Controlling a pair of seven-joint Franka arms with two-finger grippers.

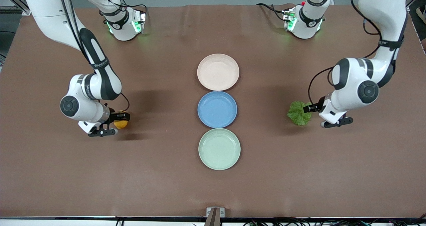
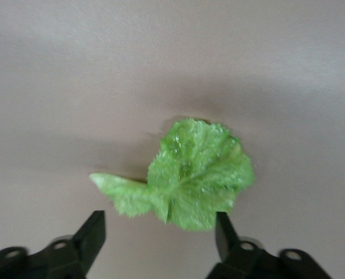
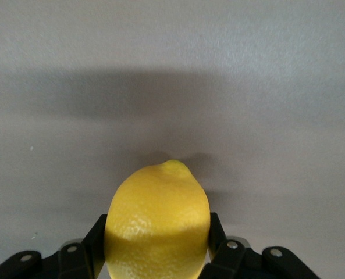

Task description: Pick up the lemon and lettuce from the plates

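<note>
My right gripper opens now, since the lemon's lower edge [image 1: 120,126] is low over the table beside its shadow and the lemon would land on the tabletop.
My right gripper [image 1: 122,118] is shut on the yellow lemon [image 1: 120,124], low over the bare table toward the right arm's end. In the right wrist view the lemon [image 3: 157,218] fills the gap between the black fingers [image 3: 98,238] of the gripper [image 3: 156,235]. The green lettuce [image 1: 299,113] lies on the table toward the left arm's end. My left gripper [image 1: 309,108] is open at its edge. In the left wrist view the lettuce [image 2: 195,174] lies just past the tips of the gripper [image 2: 159,232], not between them. The beige-pink plate [image 1: 218,72] and the mint green plate [image 1: 219,148] are empty.
A blue plate [image 1: 217,109], also empty, sits between the two other plates in a row down the table's middle. A small metal bracket [image 1: 215,212] stands at the table edge nearest the camera. The arms' bases [image 1: 124,23] are along the top.
</note>
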